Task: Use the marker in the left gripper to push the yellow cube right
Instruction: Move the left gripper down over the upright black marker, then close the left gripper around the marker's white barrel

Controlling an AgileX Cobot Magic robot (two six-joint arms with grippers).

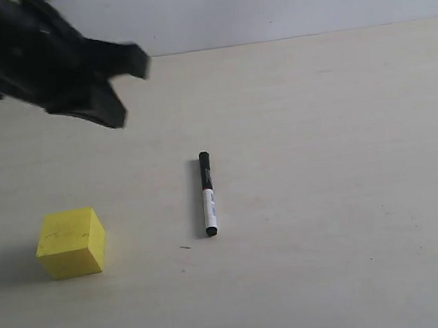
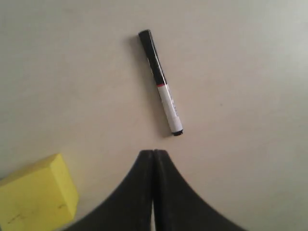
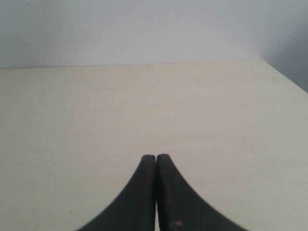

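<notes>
I need to grab the marker by its white body (image 1: 209, 211) with my left gripper next, so that it can push the yellow cube (image 1: 71, 242).
The marker (image 1: 207, 194) lies flat on the pale table, black cap toward the far side, held by nothing. In the left wrist view the marker (image 2: 161, 83) lies just beyond my left gripper (image 2: 153, 152), whose fingers are pressed together with nothing between them. The left gripper (image 1: 128, 86) hangs above the table at the upper left of the exterior view, apart from marker and cube. The yellow cube (image 1: 71, 242) rests near the front left; the left wrist view shows the same yellow cube (image 2: 36, 197) beside the fingers. My right gripper (image 3: 156, 156) is shut on nothing over bare table.
The light wooden table (image 1: 335, 160) runs back to a white wall (image 1: 281, 3). The right wrist view shows the table's far edge (image 3: 144, 65) and its side edge (image 3: 288, 79).
</notes>
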